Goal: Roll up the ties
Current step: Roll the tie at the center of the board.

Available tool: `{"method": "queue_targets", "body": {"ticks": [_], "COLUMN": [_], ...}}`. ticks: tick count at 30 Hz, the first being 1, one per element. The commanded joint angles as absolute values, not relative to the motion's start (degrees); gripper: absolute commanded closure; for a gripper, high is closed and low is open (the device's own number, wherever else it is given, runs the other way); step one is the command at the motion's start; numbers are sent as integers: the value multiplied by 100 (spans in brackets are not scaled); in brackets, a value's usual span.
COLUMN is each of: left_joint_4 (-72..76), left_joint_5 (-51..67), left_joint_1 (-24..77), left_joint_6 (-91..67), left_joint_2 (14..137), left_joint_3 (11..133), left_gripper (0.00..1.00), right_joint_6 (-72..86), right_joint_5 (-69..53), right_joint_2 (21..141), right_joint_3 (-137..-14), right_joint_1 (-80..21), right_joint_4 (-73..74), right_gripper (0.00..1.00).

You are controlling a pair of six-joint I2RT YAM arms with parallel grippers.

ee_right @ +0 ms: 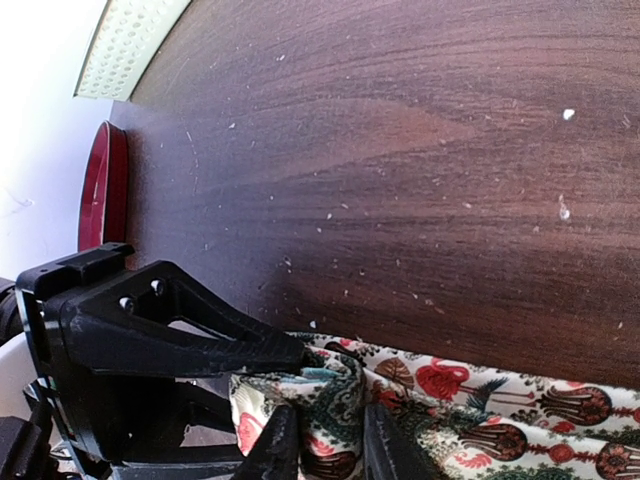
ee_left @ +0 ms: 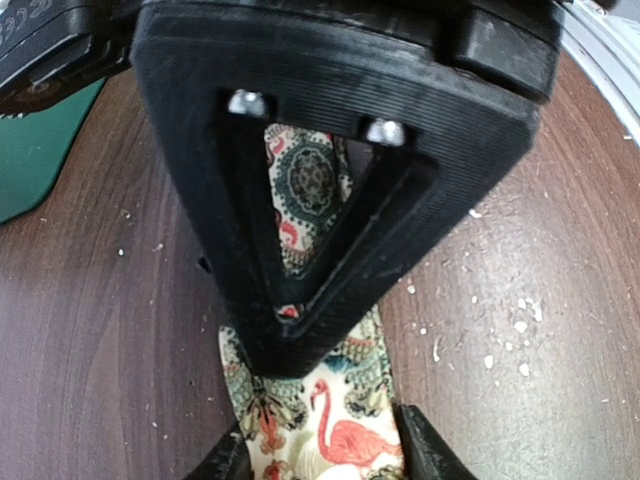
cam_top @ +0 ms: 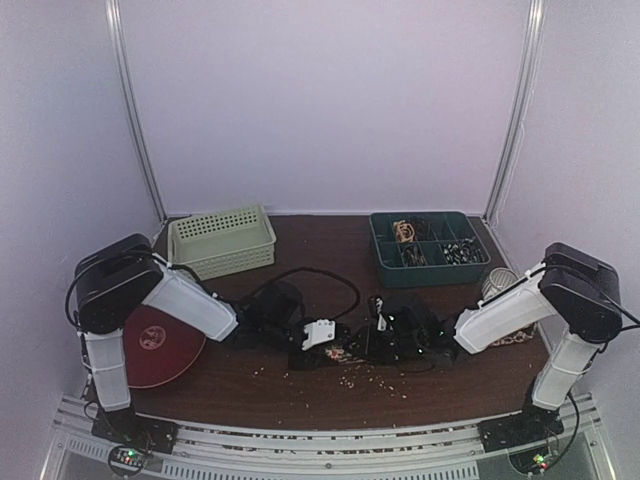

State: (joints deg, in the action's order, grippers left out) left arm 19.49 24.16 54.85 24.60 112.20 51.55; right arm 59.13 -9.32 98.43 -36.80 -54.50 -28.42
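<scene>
The robot's right gripper pinches the fold of the patterned tie, so its left gripper next should back away from the folded end (cam_top: 338,353) (ee_left: 325,438) and leave it with the right gripper.
One patterned tie (cam_top: 345,353), cream with red flamingos and dark green medallions, lies at the table's middle between the two grippers. In the left wrist view the tie (ee_left: 345,420) lies flat between my left gripper's (ee_left: 325,455) partly spread fingertips, one at each cloth edge. The right gripper's black triangular finger (ee_left: 200,150) rests on top of it. In the right wrist view my right gripper (ee_right: 325,445) pinches a raised fold of the tie (ee_right: 480,400) near its end. The left gripper's finger (ee_right: 200,330) touches that end. From above, the left gripper (cam_top: 325,345) and right gripper (cam_top: 378,343) nearly meet.
A pale green basket (cam_top: 220,240) stands at the back left. A teal compartment tray (cam_top: 428,248) is at the back right. A red plate (cam_top: 160,345) lies under the left arm. Pale crumbs (cam_top: 375,378) are scattered in front. A black cable (cam_top: 320,275) loops behind.
</scene>
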Motion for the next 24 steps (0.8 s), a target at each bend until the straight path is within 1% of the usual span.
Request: {"method": "queue_targets", "body": {"ticks": [1,4,6,8,11,14,17,21,24], "left_joint_4": [1752,1680,1662,1642,1467,1537,1877,2285,2675], "left_joint_5": [2230,2033,1953,1906,1961,1854,1574,1445,1337], "left_joint_1": [5449,5361,5271,5210,5200,5194,5194,5217,5267], "left_joint_6": [2603,2567,2361,2123,1706,1163,515,-134,-594], "left_joint_2": [11261,11080,10870,10593,10209,9909,9711,9712,9716], "left_joint_3": [5124,5014,4897,4732,4545,4259,3906,3650,3511], "left_gripper": [49,44,39,36,36,40,53,84,99], "right_joint_6": [5810,5780,5743,5699,5661,5636,5612,5549,5486], "right_joint_5": [-853,-914,-940,-870,-778,-764,-778,-723,-716], "right_joint_2": [9788,9876,9961,9947,9873,9845,9831,9747,9718], "right_joint_3": [-3597,-3674,-3714,-3712,-3679,-3684,-3696,-3713,-3769], "right_joint_1": [-5424,-5425,-5423,-5424,-5426,-5425,-5428,-5423,-5425], "right_joint_4": [-2852,-2873,-2843,-2801,-2759,-2721,-2695,-2585,-2458], "right_gripper": [78,78,78,79,78,78,77,76,75]}}
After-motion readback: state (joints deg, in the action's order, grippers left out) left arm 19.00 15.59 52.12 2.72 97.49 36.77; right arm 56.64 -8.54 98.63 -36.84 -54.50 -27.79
